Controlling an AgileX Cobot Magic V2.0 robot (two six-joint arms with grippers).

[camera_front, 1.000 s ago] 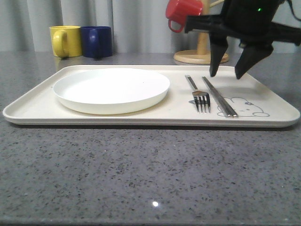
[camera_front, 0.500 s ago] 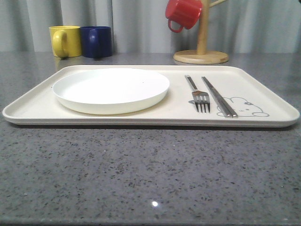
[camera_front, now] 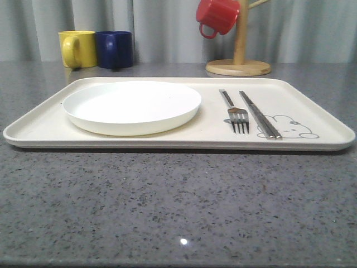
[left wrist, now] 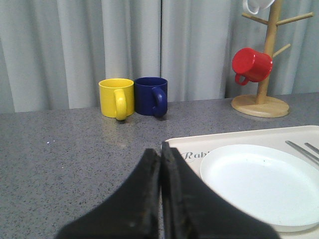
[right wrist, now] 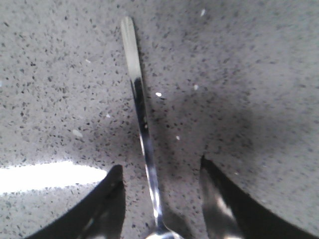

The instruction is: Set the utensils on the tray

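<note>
My right gripper's fingers are still above the spoon handle [right wrist: 141, 112], so it is too early to close and closing now would miss it. Lowering comes first.
The cream tray [camera_front: 318, 109] lies on the grey counter. On its right half, next to the bunny drawing, lie a silver fork [camera_front: 236, 114] and a pair of chopsticks [camera_front: 259, 114]. In the right wrist view a shiny spoon [right wrist: 138, 94] lies flat on the speckled counter. Its long handle runs between the spread fingers of my open right gripper [right wrist: 160, 166], and neither finger touches it. My left gripper [left wrist: 160, 152] is shut with nothing in it, over the counter at the corner of the tray [left wrist: 239, 135] with the script.
A round white plate [camera_front: 132, 106] covers the tray's left half. Behind the tray stand a yellow mug [camera_front: 78, 48] and a blue mug [camera_front: 114, 49]. A wooden mug tree [camera_front: 240, 66] carrying a red mug [camera_front: 219, 15] stands at the back right.
One second ago my open right gripper hung over the tray's right end in the front view; it has since left that view. Fork, chopsticks and plate have not moved.
</note>
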